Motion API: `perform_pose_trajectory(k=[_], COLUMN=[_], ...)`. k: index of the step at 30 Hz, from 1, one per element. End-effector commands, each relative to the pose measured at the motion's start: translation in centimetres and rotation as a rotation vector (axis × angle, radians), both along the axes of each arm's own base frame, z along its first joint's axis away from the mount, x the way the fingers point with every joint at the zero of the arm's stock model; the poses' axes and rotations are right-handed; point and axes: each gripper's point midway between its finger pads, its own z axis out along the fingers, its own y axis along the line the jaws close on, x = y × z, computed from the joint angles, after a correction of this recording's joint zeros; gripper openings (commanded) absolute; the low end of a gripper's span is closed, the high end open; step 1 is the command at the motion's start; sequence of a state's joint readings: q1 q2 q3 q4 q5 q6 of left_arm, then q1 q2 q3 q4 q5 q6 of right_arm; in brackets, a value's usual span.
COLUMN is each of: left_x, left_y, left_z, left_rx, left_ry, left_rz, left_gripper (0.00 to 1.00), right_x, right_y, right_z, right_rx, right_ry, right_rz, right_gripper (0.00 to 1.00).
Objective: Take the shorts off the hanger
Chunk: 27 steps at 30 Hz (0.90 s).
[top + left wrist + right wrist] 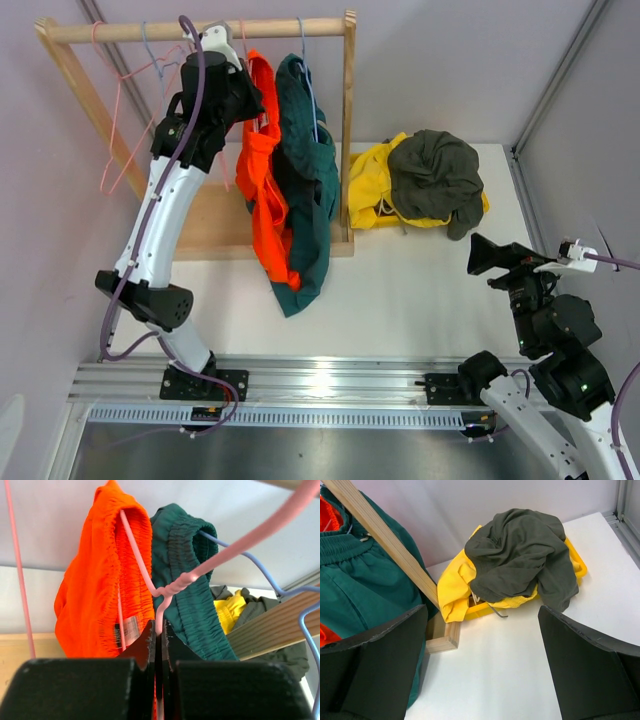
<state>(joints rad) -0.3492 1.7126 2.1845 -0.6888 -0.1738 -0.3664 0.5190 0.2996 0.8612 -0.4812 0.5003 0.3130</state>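
Observation:
The orange shorts need to come off the pink hanger, so my right gripper should pick them up next by their free-hanging end, away from the hanger.
Orange shorts hang on a pink hanger from the wooden rack's rail; they also show in the left wrist view. Dark teal shorts hang beside them on a blue hanger. My left gripper is shut on the pink hanger's neck, just under its twist. Dark olive shorts lie on yellow shorts in a yellow bin on the table. My right gripper is open and empty above the table, right of the rack.
The wooden rack's right post and base stand between the hanging shorts and the bin. Empty pink and blue hangers hang at the rail's left end. A grey wall stands behind. White table lies in front.

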Motion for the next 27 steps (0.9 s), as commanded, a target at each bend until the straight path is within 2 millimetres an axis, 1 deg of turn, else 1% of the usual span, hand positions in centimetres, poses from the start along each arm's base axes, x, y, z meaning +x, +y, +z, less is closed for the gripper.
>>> perform_pose_trajectory(k=[1,2,3,4,6,7,9,10,11,12,13,14,15,16,17,18,19,20,21,22,23,24,25,26,27], left_x=[-0.9,-1.1,-1.3,-2.0,-2.9,-3.7,-5.0,-5.4,-6.0,-6.9,-7.2,-7.4,-8.1,-8.1,-8.1,-8.6,-8.7,-8.7,-8.9,-9.1,-9.3,-9.3,-9.6,-9.7,-9.7], left_y=[0.6,0.6,0.6,0.8,0.6,0.8,0.9,0.9,1.0,1.2,1.2,1.3,1.6,1.6,1.6,1.7,1.7,1.6,1.6,1.7,1.7,1.7,1.7,1.8,1.8], left_z=[4.1,4.1,4.4,6.2,6.8,8.7,10.1,10.5,11.0,11.8,11.8,11.9,12.3,11.8,11.7,11.9,11.7,11.5,11.5,11.3,11.4,11.2,11.2,11.2,11.0], left_rx=[-0.018,-0.012,-0.007,-0.020,-0.012,-0.028,-0.042,-0.047,-0.055,-0.067,-0.067,-0.069,-0.072,-0.065,-0.065,-0.070,-0.069,-0.070,-0.073,-0.072,-0.075,-0.074,-0.076,-0.074,-0.069], left_ry=[-0.093,-0.088,-0.091,-0.129,-0.131,-0.172,-0.203,-0.211,-0.224,-0.241,-0.238,-0.241,-0.251,-0.237,-0.236,-0.241,-0.235,-0.230,-0.229,-0.226,-0.229,-0.226,-0.229,-0.229,-0.224], left_rz=[0.028,0.022,0.020,0.019,0.005,0.000,-0.014,-0.018,-0.022,-0.032,-0.035,-0.037,-0.036,-0.037,-0.037,-0.041,-0.044,-0.045,-0.048,-0.050,-0.053,-0.053,-0.057,-0.057,-0.059], left_gripper=[0.00,0.00,0.00,0.00,0.00,0.00,0.00,0.00,0.00,0.00,0.00,0.00,0.00,0.00,0.00,0.00,0.00,0.00,0.00,0.00,0.00,0.00,0.00,0.00,0.00], right_x=[-0.8,-0.7,-0.6,-0.5,-0.3,0.1,0.7,0.7,2.5,2.5,2.7,3.7,3.6,2.8,3.9,3.3,1.5,2.8,2.4,1.0,1.4,1.0,0.2,0.0,0.1], right_y=[-0.4,-0.3,0.4,0.9,2.4,4.7,7.1,8.9,10.8,11.8,13.1,14.5,15.3,17.2,18.7,19.7,22.6,25.2,26.9,28.7,31.3,32.6,34.0,35.0,36.9], right_z=[1.5,1.5,1.6,2.1,2.8,3.3,4.2,4.9,4.0,5.7,6.3,6.1,7.9,8.9,8.6,11.2,11.6,10.0,10.2,12.0,10.6,11.0,11.6,11.5,10.4], right_rx=[0.010,0.013,0.011,0.017,0.023,0.018,0.013,0.007,-0.015,-0.008,-0.009,-0.019,-0.017,-0.037,-0.062,-0.064,-0.113,-0.178,-0.210,-0.210,-0.244,-0.233,-0.220,-0.220,-0.234], right_ry=[-0.036,-0.037,-0.037,-0.051,-0.068,-0.080,-0.086,-0.093,-0.029,-0.044,-0.042,-0.015,-0.049,-0.079,-0.055,-0.102,-0.113,-0.056,-0.049,-0.071,-0.037,-0.045,-0.057,-0.058,-0.045], right_rz=[0.000,0.008,0.037,0.063,0.134,0.234,0.337,0.427,0.467,0.508,0.554,0.577,0.592,0.641,0.618,0.631,0.710,0.676,0.693,0.740,0.756,0.780,0.813,0.825,0.842], right_gripper=[0.99,0.99,0.99,0.99,0.99,0.99,0.99,0.99,0.99,0.99,0.99,0.99,0.99,0.99,0.99,0.99,0.99,0.99,0.99,0.99,0.99,0.99,0.99,0.99,1.00])
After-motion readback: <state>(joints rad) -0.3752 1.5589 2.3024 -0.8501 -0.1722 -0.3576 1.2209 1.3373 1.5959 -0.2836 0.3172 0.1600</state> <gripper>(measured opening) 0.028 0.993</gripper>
